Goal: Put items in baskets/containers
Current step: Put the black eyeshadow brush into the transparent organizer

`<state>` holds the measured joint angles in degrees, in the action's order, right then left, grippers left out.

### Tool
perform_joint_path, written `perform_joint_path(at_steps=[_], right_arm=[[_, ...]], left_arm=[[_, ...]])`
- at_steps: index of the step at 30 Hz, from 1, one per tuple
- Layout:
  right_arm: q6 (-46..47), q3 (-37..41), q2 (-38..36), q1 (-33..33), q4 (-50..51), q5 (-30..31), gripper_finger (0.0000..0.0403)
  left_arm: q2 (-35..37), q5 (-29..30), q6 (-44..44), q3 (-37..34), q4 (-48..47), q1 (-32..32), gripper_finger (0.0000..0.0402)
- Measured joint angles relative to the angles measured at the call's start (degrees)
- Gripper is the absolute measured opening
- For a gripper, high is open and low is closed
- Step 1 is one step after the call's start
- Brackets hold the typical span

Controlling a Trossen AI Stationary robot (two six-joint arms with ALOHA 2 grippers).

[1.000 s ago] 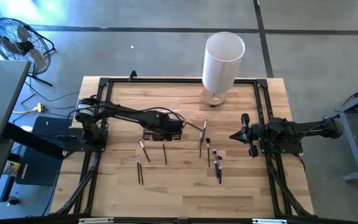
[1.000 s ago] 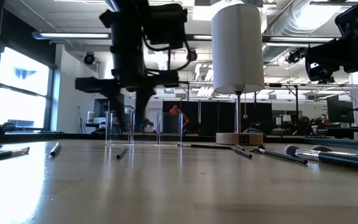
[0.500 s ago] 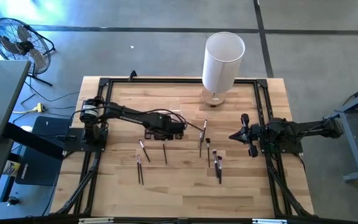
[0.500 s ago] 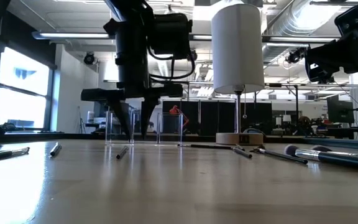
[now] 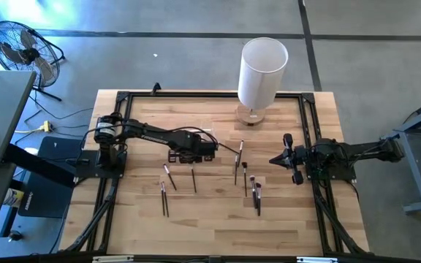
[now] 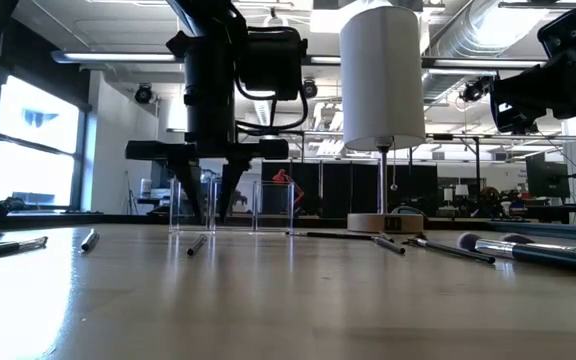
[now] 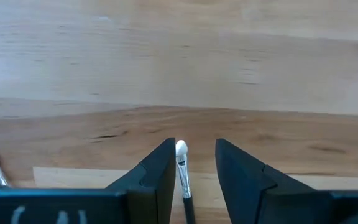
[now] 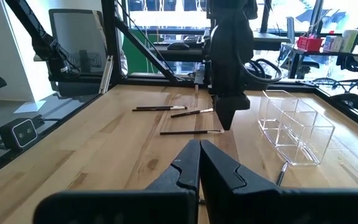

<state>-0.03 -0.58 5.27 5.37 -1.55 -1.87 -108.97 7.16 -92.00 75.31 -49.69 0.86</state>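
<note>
My left gripper reaches the brush and grabs its white-tipped end [image 5: 193, 171] next, since the brush's dark handle [image 5: 194, 184] stays free to go into the clear holder.
My left gripper [image 6: 215, 215] points straight down near the table's middle [image 5: 188, 155]. It is open, with its fingertips just above the wood. Between its fingers a thin dark brush with a white tip [image 7: 181, 149] lies on the table, close beside one finger. This brush also shows under the gripper in the right wrist view [image 8: 191, 131]. Several more brushes [image 5: 194, 180] [image 5: 245, 175] lie loose on the near half. The clear plastic holder [image 8: 294, 130] stands just beyond the left gripper toward the far edge. My right gripper [image 5: 275, 158] waits shut and level at the right edge.
A tall white cylinder [image 5: 263, 73] on a round wooden base stands at the far edge, right of centre. A black frame [image 5: 123, 96] runs around the tabletop. Three brushes [image 8: 169, 109] lie in front of the left gripper toward the left side.
My left gripper has sunk a little toward the table over the white-tipped brush, its fingers staying apart. The brushes and the holder have kept their places.
</note>
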Motion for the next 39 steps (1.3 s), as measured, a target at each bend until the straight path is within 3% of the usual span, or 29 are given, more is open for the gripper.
perform_joint_path(at_steps=[12,24,27,32,39], right_arm=[[0.01,0.0,0.03,-0.02,0.02,0.01,0.0007],[0.02,0.0,0.03,-0.02,-0.21,0.0,0.0005],[-0.01,0.0,0.03,0.0,-0.23,-0.02,0.0006],[0.0,0.0,0.03,0.0,-0.27,-0.02,0.0007],[0.01,0.0,0.03,-0.02,-0.32,-0.02,0.0008]], left_arm=[[-3.94,-3.36,-3.28,0.32,1.34,-0.12,0.0112],[-5.26,-3.07,-4.06,0.17,1.95,-0.11,0.0109],[-5.31,-2.96,-3.8,0.17,2.16,-0.11,0.0086],[-5.35,-3.65,-1.03,0.15,3.54,-0.09,0.0011],[-5.24,-2.13,-0.83,0.19,4.17,-0.46,0.0003]])
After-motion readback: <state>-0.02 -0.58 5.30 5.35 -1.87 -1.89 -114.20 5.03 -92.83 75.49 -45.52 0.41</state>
